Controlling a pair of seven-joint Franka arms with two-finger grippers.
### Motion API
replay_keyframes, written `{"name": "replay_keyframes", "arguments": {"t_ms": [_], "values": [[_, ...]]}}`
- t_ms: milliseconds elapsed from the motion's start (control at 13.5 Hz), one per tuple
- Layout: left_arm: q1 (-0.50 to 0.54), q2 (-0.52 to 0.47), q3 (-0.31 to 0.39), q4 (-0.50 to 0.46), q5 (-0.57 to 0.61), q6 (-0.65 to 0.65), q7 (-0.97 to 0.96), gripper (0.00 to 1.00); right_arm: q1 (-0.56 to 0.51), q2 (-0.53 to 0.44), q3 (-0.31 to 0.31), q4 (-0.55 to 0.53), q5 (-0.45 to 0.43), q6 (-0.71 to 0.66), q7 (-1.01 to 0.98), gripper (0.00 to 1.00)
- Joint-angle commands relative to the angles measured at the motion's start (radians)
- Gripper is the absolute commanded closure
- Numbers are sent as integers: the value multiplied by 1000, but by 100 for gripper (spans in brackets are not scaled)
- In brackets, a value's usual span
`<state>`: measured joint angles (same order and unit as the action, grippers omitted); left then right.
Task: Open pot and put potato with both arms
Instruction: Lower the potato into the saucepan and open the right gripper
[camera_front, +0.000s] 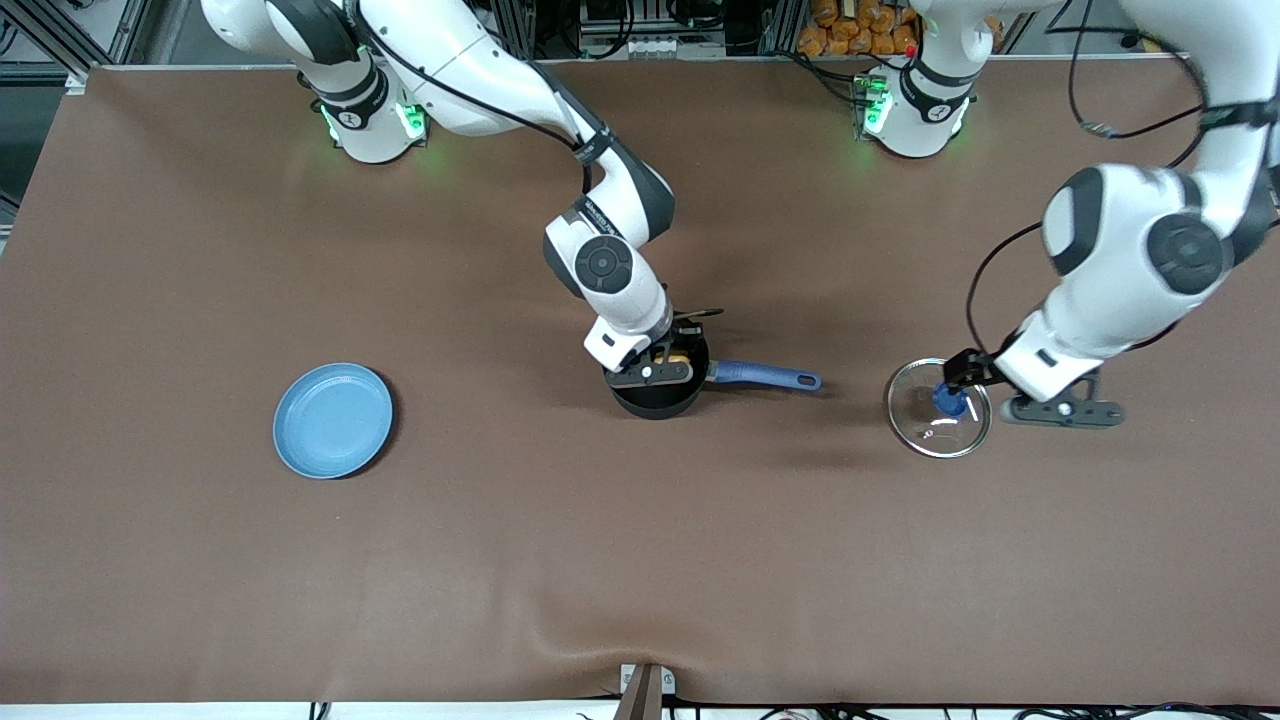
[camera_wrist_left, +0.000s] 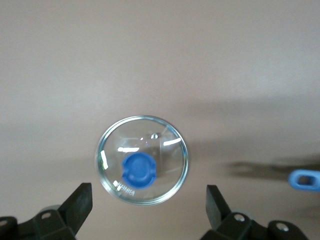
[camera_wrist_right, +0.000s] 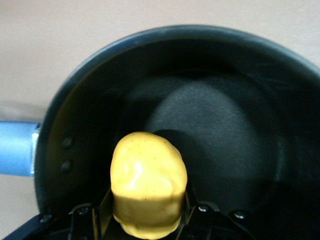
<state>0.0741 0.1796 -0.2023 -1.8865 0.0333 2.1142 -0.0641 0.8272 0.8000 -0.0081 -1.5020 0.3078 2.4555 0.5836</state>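
Note:
The yellow potato (camera_wrist_right: 148, 182) is in my right gripper within the black pot's rim (camera_wrist_right: 192, 31) over its bottom, so it is time to let go now; the potato would rest inside.
The black pot (camera_front: 655, 400) stands open mid-table, its blue handle (camera_front: 765, 376) pointing toward the left arm's end. My right gripper (camera_front: 668, 356) is over the pot's mouth, shut on the yellow potato (camera_front: 679, 357). In the right wrist view the potato (camera_wrist_right: 148, 180) sits between the fingers of the right gripper (camera_wrist_right: 148, 207), above the empty pot bottom (camera_wrist_right: 215, 120). The glass lid (camera_front: 938, 410) with its blue knob lies on the table toward the left arm's end. My left gripper (camera_front: 952, 388) is open high above it. In the left wrist view the lid (camera_wrist_left: 142, 160) lies apart from the left gripper (camera_wrist_left: 148, 206).
A flat light-blue plate (camera_front: 333, 420) lies toward the right arm's end, away from the pot. The tip of the pot's handle (camera_wrist_left: 305, 179) shows in the left wrist view. Brown cloth covers the table (camera_front: 640, 560).

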Motion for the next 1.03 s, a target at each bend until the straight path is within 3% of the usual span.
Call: {"name": "replay_keyframes", "arguments": {"t_ms": [0,74,222,295,739,960], "values": [[1,0,-3,211,2,-225,-20,0,20,25,-9,22,-6,42,27,47],[4,-3,-5,269,2,-287,-19,0,20,25,-9,22,-6,42,25,41],[7,-18,-5,373,-7,-426,-19,0,20,25,-9,22,-7,42,25,9],[10,-32,-3,403,-9,-471,-17,0,18,24,-9,22,-7,42,24,0],[16,-140,0,411,-12,-557,-14,0,-6,-27,-18,31,-18,-9,13,0],[18,-166,3,411,-12,-580,-2,0,-17,-108,-82,46,-18,-130,-16,0]]}}
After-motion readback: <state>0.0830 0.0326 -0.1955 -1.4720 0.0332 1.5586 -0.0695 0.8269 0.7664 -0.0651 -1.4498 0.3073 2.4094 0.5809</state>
